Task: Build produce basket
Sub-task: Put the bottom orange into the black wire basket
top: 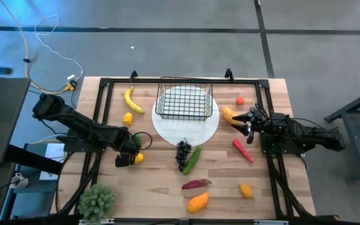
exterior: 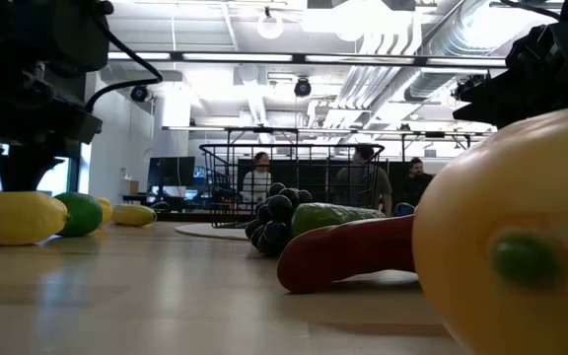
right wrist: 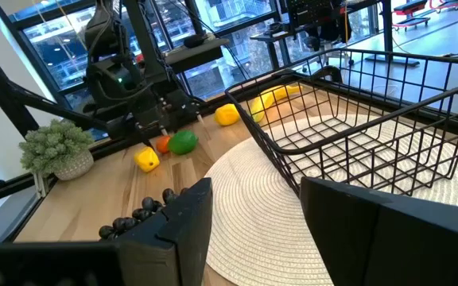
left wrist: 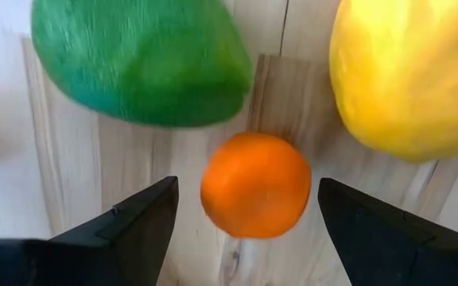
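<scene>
My fingers are beside the small orange fruit [left wrist: 255, 184] in the left wrist view, low over the wood. My left gripper should close on it now.
The black wire basket [top: 184, 100] stands on the round white plate [top: 186, 128]. My left gripper [left wrist: 245, 210] points down at the table's left, open. Its fingers stand on either side of a small orange round fruit [left wrist: 255, 184] without touching it. The fruit lies on the wood between a lime [left wrist: 141, 59] and a lemon [left wrist: 412, 71]. My right gripper [right wrist: 253, 218] is open and empty at the plate's right side, beside an orange fruit [top: 230, 114], facing the basket [right wrist: 364, 119]. Banana [top: 132, 100], grapes [top: 183, 152], cucumber [top: 192, 159] and chillies [top: 195, 184] lie on the table.
A potted plant [top: 97, 201] stands at the near left corner. A mango [top: 197, 202], a yellow fruit [top: 245, 190], a red chilli [top: 242, 150] and a tomato [top: 240, 100] lie on the right half. A second lemon [top: 128, 118] lies below the banana. People sit beyond the table.
</scene>
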